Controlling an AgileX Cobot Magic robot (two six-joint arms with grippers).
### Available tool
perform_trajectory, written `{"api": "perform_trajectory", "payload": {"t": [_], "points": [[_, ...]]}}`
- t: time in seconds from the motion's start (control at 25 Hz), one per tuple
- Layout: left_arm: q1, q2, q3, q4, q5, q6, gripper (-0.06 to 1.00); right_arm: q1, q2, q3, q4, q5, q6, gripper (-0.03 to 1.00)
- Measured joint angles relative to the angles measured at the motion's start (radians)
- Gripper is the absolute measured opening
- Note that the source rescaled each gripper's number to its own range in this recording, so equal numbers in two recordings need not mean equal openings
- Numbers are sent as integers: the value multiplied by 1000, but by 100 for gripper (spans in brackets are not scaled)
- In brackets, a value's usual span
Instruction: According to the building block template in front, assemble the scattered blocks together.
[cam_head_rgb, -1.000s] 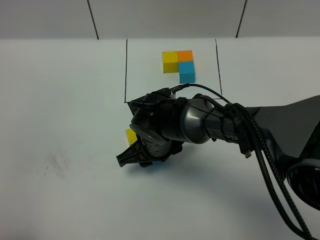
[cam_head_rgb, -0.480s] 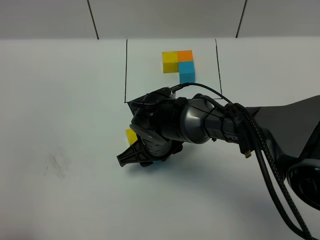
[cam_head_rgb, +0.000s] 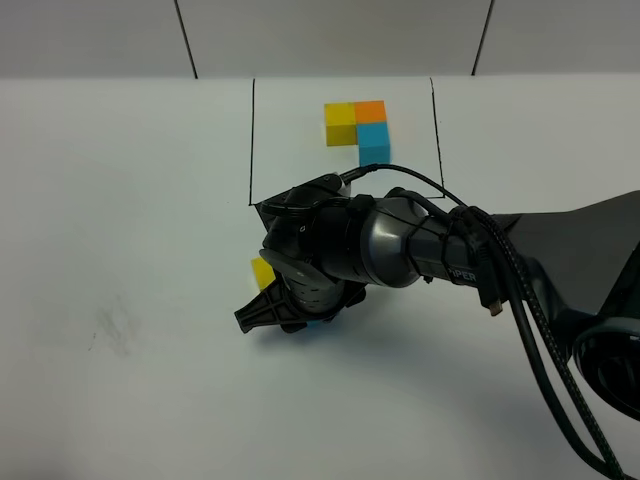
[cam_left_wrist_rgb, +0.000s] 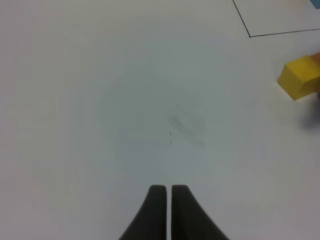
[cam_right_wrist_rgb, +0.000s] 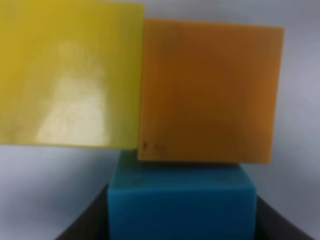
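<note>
The blue cube sits low against the orange cube's edge in the right wrist view, so it is time for my right gripper to release the blue cube now.
The building block template (cam_head_rgb: 357, 124), yellow, orange and blue cubes in an L, lies at the back between thin black lines. My right gripper (cam_head_rgb: 277, 313) reaches across to the left of the middle and hides most of the scattered blocks. In the exterior view only a corner of the yellow cube (cam_head_rgb: 262, 272) and a sliver of the blue cube (cam_head_rgb: 318, 325) show. In the right wrist view the yellow cube (cam_right_wrist_rgb: 70, 75) and orange cube (cam_right_wrist_rgb: 207, 92) sit side by side, touching. The light blue cube (cam_right_wrist_rgb: 182, 200) sits against the orange one, between the right gripper's (cam_right_wrist_rgb: 182, 222) dark fingers. My left gripper (cam_left_wrist_rgb: 166, 192) is shut and empty.
The white table (cam_head_rgb: 120, 200) carries a faint grey smudge (cam_head_rgb: 112, 330) at the left, also in the left wrist view (cam_left_wrist_rgb: 185, 125). The yellow cube (cam_left_wrist_rgb: 299, 77) shows at the edge of that view, near the frame's corner (cam_left_wrist_rgb: 249, 36). The right arm's cables (cam_head_rgb: 530, 330) hang at the right.
</note>
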Motion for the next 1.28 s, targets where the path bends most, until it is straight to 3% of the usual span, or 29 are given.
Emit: {"api": "perform_trajectory", "payload": {"t": [0.96,1.28], "points": [[0,0,0,0,0,1,0,0,0,0,-15,-6,-4,49],[0,0,0,0,0,1,0,0,0,0,-22,-5,-5,72]]}}
